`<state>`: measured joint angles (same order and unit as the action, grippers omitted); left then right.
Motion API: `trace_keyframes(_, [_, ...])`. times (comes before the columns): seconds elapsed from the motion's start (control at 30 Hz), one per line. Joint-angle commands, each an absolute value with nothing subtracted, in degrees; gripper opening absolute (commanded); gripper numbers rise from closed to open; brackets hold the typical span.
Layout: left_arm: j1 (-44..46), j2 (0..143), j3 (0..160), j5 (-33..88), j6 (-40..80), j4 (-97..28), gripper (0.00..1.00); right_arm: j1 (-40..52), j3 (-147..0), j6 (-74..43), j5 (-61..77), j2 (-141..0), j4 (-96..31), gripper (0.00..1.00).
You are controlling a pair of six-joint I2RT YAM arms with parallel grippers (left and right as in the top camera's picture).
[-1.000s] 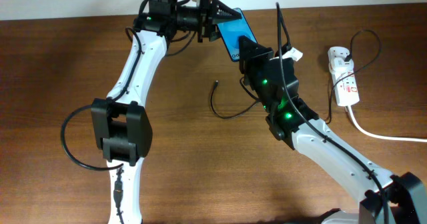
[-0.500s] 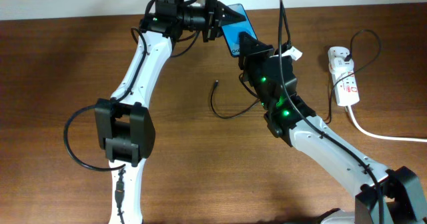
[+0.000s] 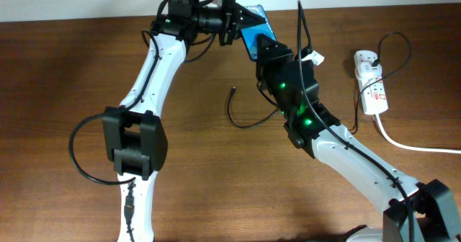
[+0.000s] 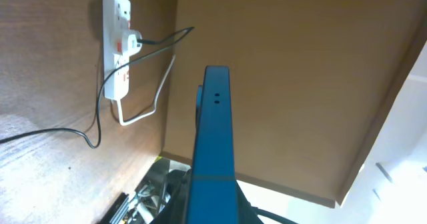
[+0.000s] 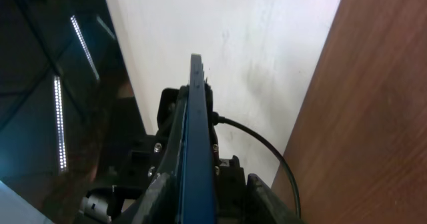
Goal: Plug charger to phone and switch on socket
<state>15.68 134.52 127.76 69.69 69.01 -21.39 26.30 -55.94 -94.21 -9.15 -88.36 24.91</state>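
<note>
The phone's lower end (image 3: 258,46) (image 5: 198,196) needs to be free for plugging, so I need to let go of it with my right gripper. The phone's upper end stays in my left gripper.
The phone (image 3: 252,39), with its blue screen, is held in the air above the table's far edge. My left gripper (image 3: 241,17) is shut on its upper end. In the left wrist view the phone (image 4: 212,131) shows edge-on, rising from the gripper (image 4: 213,214). My right gripper (image 3: 265,47) is just opening to let go of the phone, its jaws still astride the phone's lower end (image 5: 197,137), with a gap on one side (image 5: 205,177). The charger's black tip (image 3: 233,91) lies loose on the table, and its cable (image 3: 243,124) curves under the right arm. The socket (image 3: 372,83) lies at the right.
A white adapter (image 3: 366,58) is plugged into the socket, and a thick white cord (image 3: 414,145) runs off to the right. The socket (image 4: 119,51) and a black cable (image 4: 93,127) also show in the left wrist view. The table's far edge meets a white wall.
The left gripper has shifted the phone slightly right and back. The right gripper has started to open around the phone's lower end. The charger tip has not moved.
</note>
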Motion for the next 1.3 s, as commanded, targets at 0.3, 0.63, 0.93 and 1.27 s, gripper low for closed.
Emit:
trace_keyframes(0.3, [-0.3, 134.1, 128.3, 84.9, 43.5, -27.3, 0.0, 26.6, -56.7, -68.2, -3.6, -88.8, 4.3, 0.59])
trace_keyframes(0.63, [-4.3, 134.1, 128.3, 82.7, 8.3, -63.5, 0.0, 26.5, -64.9, -43.1, 5.2, -87.4, -24.1, 0.64])
trace_keyframes(0.93, [-11.6, 134.1, 128.3, 82.1, 0.4, -77.3, 0.0, 25.4, -97.6, -33.5, 8.6, -106.3, -44.2, 0.51])
trace_keyframes(1.27, [-12.4, 134.1, 128.3, 82.1, 0.4, -77.3, 0.0, 25.5, -99.9, -35.4, 13.5, -124.2, -39.4, 0.43])
